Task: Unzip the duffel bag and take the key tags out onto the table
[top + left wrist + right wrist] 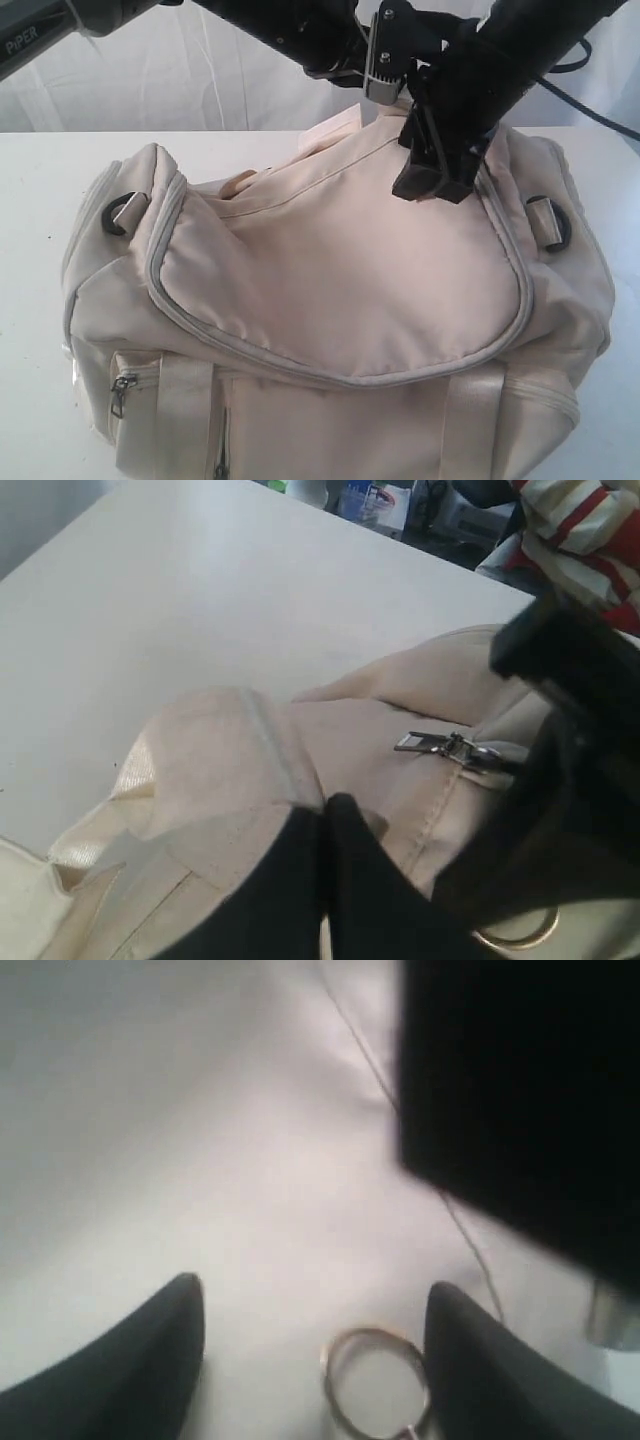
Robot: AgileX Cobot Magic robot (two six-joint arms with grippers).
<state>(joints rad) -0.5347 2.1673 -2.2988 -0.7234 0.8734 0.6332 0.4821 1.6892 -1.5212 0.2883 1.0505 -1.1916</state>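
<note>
The duffel bag needs to be unzipped. My right gripper needs to grab the zipper pull by its metal ring [375,1395] next.
The cream duffel bag [340,280] fills the middle of the white table [40,170], its curved grey-piped flap closed. At the bag's top back my left gripper [325,810] is shut, its black tips pinching a raised fold of the bag's fabric [230,760]. A metal zipper pull [450,745] lies just beyond it. My right gripper [435,188] hangs over the same spot and stands open [315,1305]. A metal ring [375,1395] lies on the fabric between its fingers, close to one of them and not gripped. The key tags are hidden.
Black strap rings sit at the bag's two ends [125,212] [552,222]. A front pocket zip pull [120,392] hangs low on the left. Beyond the table's far edge lie clutter [375,500] and a striped cloth [580,530]. Both arms crowd the bag's top.
</note>
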